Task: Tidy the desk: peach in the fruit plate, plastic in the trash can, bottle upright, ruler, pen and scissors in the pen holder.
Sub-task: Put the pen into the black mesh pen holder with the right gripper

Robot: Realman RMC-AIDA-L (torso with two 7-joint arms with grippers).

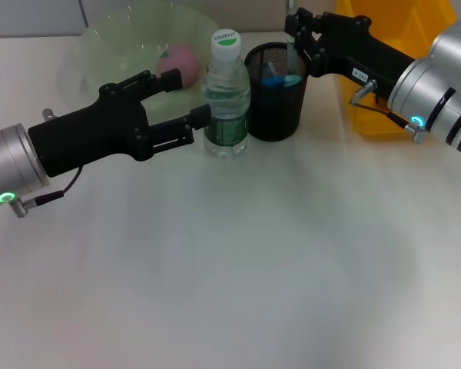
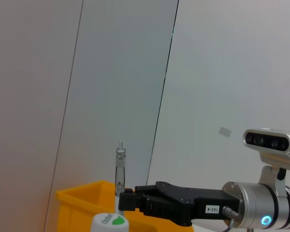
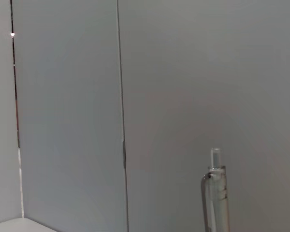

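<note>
The robot's right gripper needs to open now, as the clear pen is hanging upright over the black mesh pen holder [image 1: 275, 96], inside the pen holder's rim.
The bottle [image 1: 227, 100] stands upright with its green-and-white cap [image 2: 110, 222] on, next to the black mesh pen holder [image 1: 275, 96]. My left gripper [image 1: 186, 98] is open just left of the bottle, its lower fingertip close to the bottle's side. The pink peach [image 1: 177, 60] lies in the clear fruit plate [image 1: 100, 46] behind that gripper. Over the holder, my right gripper [image 1: 298, 37] is shut on a clear pen [image 2: 120, 164], which points straight up [image 3: 215, 193]. Blue items [image 1: 283, 77] sit inside the holder; I cannot tell ruler from scissors. The bottle is plastic.
The yellow trash can [image 1: 373, 115] stands at the back right, behind my right arm, and shows again [image 2: 82, 200] beneath the pen. The fruit plate fills the back left. Grey wall panels rise behind the desk.
</note>
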